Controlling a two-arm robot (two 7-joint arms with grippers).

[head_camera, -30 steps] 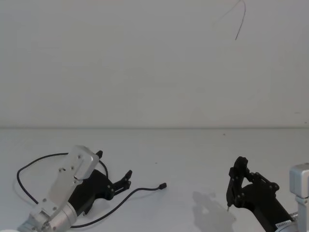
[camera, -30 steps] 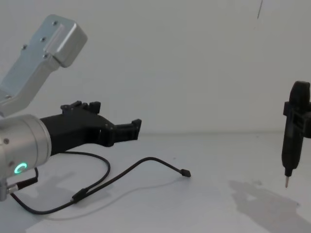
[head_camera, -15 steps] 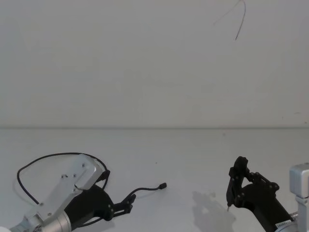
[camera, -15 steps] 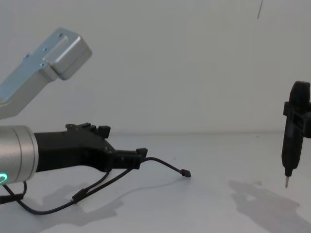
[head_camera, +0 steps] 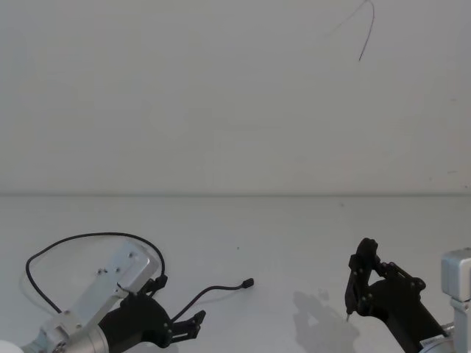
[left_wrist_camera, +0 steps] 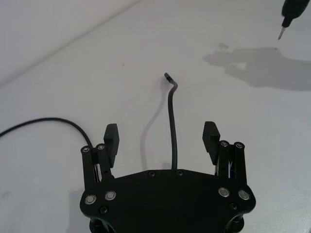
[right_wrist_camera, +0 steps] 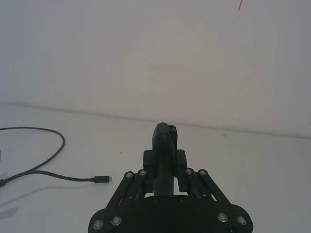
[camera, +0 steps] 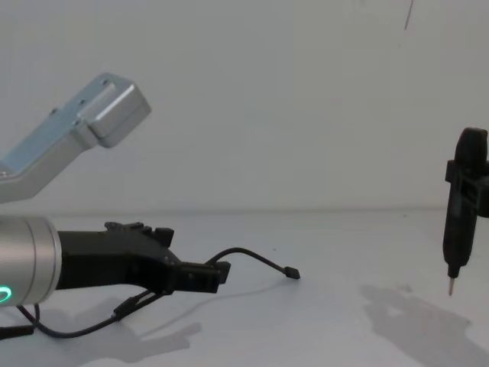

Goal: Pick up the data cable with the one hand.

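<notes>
Next, my left gripper grabs the data cable by the raised part behind its plug (camera: pixel 228 252), since that part arches off the table while the loop (camera: pixel 72 334) lies slack.
The data cable (head_camera: pixel 88 236) is a thin black cord lying in a loop on the white table, and its plug end (head_camera: pixel 249 282) points right. My left gripper (head_camera: pixel 193 325), the bulky black one, hangs low over the table at the front left. It is open, and in the left wrist view the data cable (left_wrist_camera: pixel 171 121) runs between its fingers (left_wrist_camera: pixel 210 137) without touching either. From the chest the left gripper (camera: pixel 214 277) sits level to the left of the plug (camera: pixel 291 272). My right gripper (head_camera: pixel 358 283) holds a black screwdriver upright at the front right, well away from the cable.
The white table (head_camera: pixel 294 235) meets a plain white wall at the back. The screwdriver's pale tip (camera: pixel 451 289) hovers above its own shadow on the table. A thin dark wire (head_camera: pixel 366 37) hangs on the wall at the top right.
My left gripper has dropped from above the cable to just over the table and now straddles the cord near its plug end. The right arm has not moved.
</notes>
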